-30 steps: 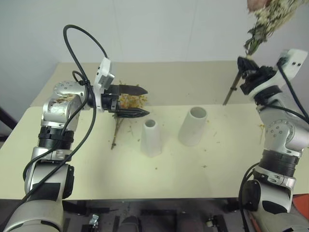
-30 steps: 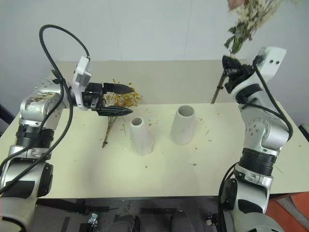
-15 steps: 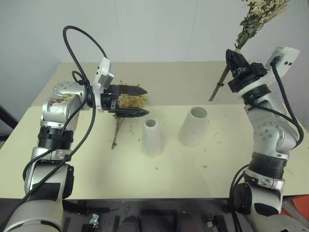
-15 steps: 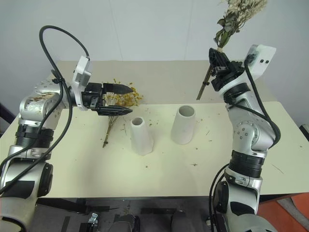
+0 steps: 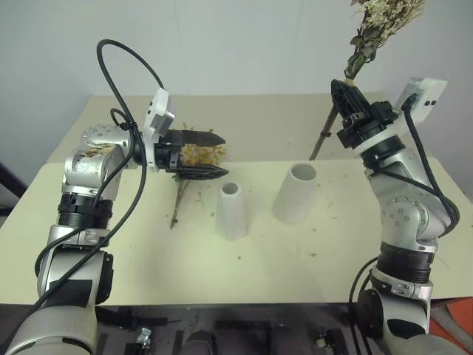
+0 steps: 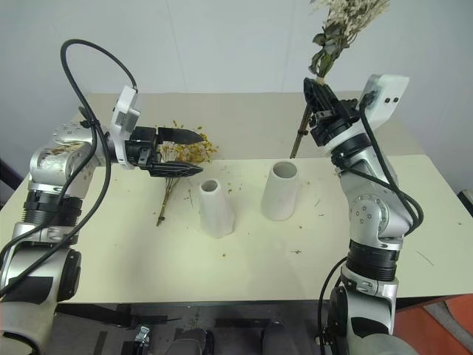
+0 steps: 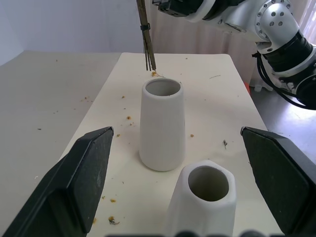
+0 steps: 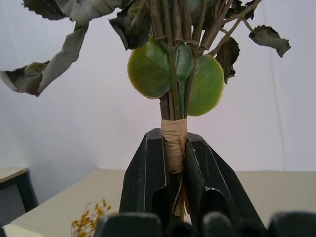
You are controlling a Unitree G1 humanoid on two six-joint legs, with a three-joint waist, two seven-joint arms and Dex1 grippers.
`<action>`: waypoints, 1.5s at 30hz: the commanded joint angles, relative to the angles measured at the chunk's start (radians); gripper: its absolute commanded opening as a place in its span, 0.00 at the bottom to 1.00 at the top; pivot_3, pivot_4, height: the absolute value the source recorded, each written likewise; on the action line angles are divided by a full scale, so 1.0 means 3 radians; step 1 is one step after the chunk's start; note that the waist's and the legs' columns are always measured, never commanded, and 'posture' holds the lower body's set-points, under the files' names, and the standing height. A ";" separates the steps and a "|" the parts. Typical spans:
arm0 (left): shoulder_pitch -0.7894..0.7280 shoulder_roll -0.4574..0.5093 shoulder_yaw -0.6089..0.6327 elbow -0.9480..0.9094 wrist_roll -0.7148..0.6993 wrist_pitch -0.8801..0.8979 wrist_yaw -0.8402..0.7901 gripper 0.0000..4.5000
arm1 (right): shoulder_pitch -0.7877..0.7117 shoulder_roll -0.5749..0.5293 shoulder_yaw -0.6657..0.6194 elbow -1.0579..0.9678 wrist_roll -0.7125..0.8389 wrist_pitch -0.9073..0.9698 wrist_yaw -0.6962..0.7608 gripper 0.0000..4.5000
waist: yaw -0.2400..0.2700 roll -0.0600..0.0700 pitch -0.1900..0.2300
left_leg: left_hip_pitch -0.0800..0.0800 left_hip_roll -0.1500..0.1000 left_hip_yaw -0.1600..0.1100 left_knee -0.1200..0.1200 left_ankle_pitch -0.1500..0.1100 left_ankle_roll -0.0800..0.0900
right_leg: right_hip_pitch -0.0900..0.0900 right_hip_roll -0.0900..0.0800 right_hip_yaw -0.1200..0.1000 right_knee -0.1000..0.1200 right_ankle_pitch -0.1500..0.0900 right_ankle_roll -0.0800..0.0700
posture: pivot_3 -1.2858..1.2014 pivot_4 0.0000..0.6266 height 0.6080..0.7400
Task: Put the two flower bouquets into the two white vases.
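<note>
My right gripper should go down about 8 cm to bring the brown stem ends into the vase before opening: the stem ends hang above the wider white vase.
My right gripper is shut on the taped stems of the tall white-cream bouquet. It holds the bunch upright, high over the table. The brown stem ends hang just above the wider white vase. The narrow faceted vase stands to the left of it. The yellow-orange bouquet lies flat on the table left of the narrow vase. My left gripper hovers over its flowers, open and pointing toward the vases, with nothing between its fingers.
Both vases stand near the middle of the cream table, which is sprinkled with dried flower crumbs. A pale wall rises behind the table's far edge.
My right arm has carried the white-cream bouquet to the left, bringing its stem ends from right of the wide vase to just above it. The left arm and the yellow bunch stayed still.
</note>
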 commanded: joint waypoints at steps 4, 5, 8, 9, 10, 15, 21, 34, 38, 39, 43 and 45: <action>-0.0059 0.0037 0.0031 -0.0086 -0.0029 0.0013 -0.0025 1.00 | 0.0076 0.0013 0.0152 -0.0181 -0.0070 -0.0197 0.0019 0.05 | -0.0003 0.0000 0.0000 | 0.0000 0.0000 0.0000 0.0000 0.0000 0.0000 | -0.0001 0.0000 0.0000 0.0000 0.0000 0.0000 | 0.52 0.24 1.00; -0.0055 0.0038 0.0032 -0.0097 -0.0034 0.0020 -0.0027 1.00 | 0.0098 0.0013 0.0181 -0.0181 -0.0098 -0.0222 0.0027 0.05 | -0.0002 0.0000 0.0000 | 0.0000 0.0000 0.0000 0.0000 0.0000 0.0000 | -0.0001 0.0001 0.0000 0.0000 0.0000 0.0000 | 0.52 0.24 1.00; -0.0052 0.0038 0.0031 -0.0105 -0.0035 0.0026 -0.0028 1.00 | 0.0161 0.0019 0.0258 -0.0171 -0.0165 -0.0307 0.0045 0.05 | -0.0001 0.0000 0.0000 | 0.0000 0.0000 0.0000 0.0000 0.0000 0.0000 | -0.0001 0.0000 0.0000 0.0000 0.0000 0.0000 | 0.52 0.24 1.00; -0.0052 0.0038 0.0029 -0.0102 -0.0032 0.0023 -0.0030 1.00 | 0.0179 0.0022 0.0280 -0.0164 -0.0186 -0.0333 0.0051 0.05 | 0.0000 0.0000 0.0000 | 0.0000 0.0000 0.0000 0.0000 0.0000 0.0000 | -0.0001 0.0000 0.0000 0.0000 0.0000 0.0000 | 0.52 0.24 1.00; -0.0050 0.0039 0.0028 -0.0103 -0.0030 0.0022 -0.0032 1.00 | 0.0197 0.0026 0.0295 -0.0162 -0.0198 -0.0355 0.0054 0.05 | 0.0000 0.0000 0.0000 | 0.0000 0.0000 0.0000 0.0000 0.0000 0.0000 | -0.0001 0.0000 0.0000 0.0000 0.0000 0.0000 | 0.52 0.24 1.00; -0.0054 0.0042 0.0028 -0.0093 -0.0024 0.0020 -0.0037 1.00 | 0.0270 0.0054 0.0322 -0.0137 -0.0224 -0.0450 0.0040 0.05 | 0.0000 0.0000 0.0000 | 0.0000 0.0000 0.0000 0.0000 0.0000 0.0000 | -0.0001 0.0000 0.0000 0.0000 0.0000 0.0000 | 0.52 0.24 1.00; -0.0054 0.0048 0.0030 -0.0096 -0.0024 0.0026 -0.0039 1.00 | 0.0371 0.0071 0.0356 -0.0143 -0.0291 -0.0545 0.0047 0.05 | 0.0000 0.0000 0.0000 | 0.0000 0.0000 0.0000 0.0000 0.0000 0.0000 | -0.0001 0.0001 0.0000 -0.0001 0.0000 0.0000 | 0.52 0.24 1.00; -0.0075 0.0035 0.0025 -0.0067 -0.0013 0.0004 -0.0045 1.00 | 0.0641 0.0156 0.0517 -0.0244 -0.0479 -0.0700 0.0026 0.05 | 0.0001 0.0000 0.0000 | 0.0000 0.0000 0.0000 0.0000 0.0000 0.0000 | -0.0001 0.0001 0.0000 -0.0001 0.0000 0.0000 | 0.52 0.24 1.00; -0.0080 0.0027 0.0022 -0.0057 -0.0008 -0.0007 -0.0043 1.00 | 0.0663 0.0186 0.0553 -0.0232 -0.0531 -0.0739 0.0029 0.05 | -0.0002 0.0000 0.0000 | 0.0001 0.0000 0.0000 0.0000 0.0000 0.0000 | -0.0001 0.0001 0.0000 -0.0001 0.0000 0.0000 | 0.52 0.24 1.00; -0.0079 0.0026 0.0022 -0.0056 -0.0008 -0.0009 -0.0042 1.00 | 0.0666 0.0192 0.0559 -0.0226 -0.0541 -0.0749 0.0029 0.05 | -0.0002 0.0000 0.0000 | 0.0001 0.0000 0.0000 0.0000 0.0000 0.0000 | -0.0001 0.0001 0.0000 -0.0001 0.0000 0.0000 | 0.52 0.24 1.00; -0.0069 0.0029 0.0029 -0.0066 -0.0010 -0.0013 -0.0034 1.00 | 0.0709 0.0212 0.0595 -0.0221 -0.0583 -0.0795 0.0017 0.05 | 0.0001 0.0000 0.0000 | 0.0001 0.0000 0.0000 0.0000 0.0000 0.0000 | -0.0001 0.0001 0.0000 -0.0001 0.0000 0.0000 | 0.52 0.24 1.00; -0.0069 0.0030 0.0031 -0.0063 -0.0010 -0.0016 -0.0033 1.00 | 0.0731 0.0225 0.0606 -0.0221 -0.0600 -0.0814 0.0016 0.05 | 0.0001 0.0000 0.0000 | 0.0001 0.0000 0.0000 0.0000 0.0000 0.0000 | -0.0001 0.0001 0.0000 -0.0001 0.0000 0.0000 | 0.52 0.24 1.00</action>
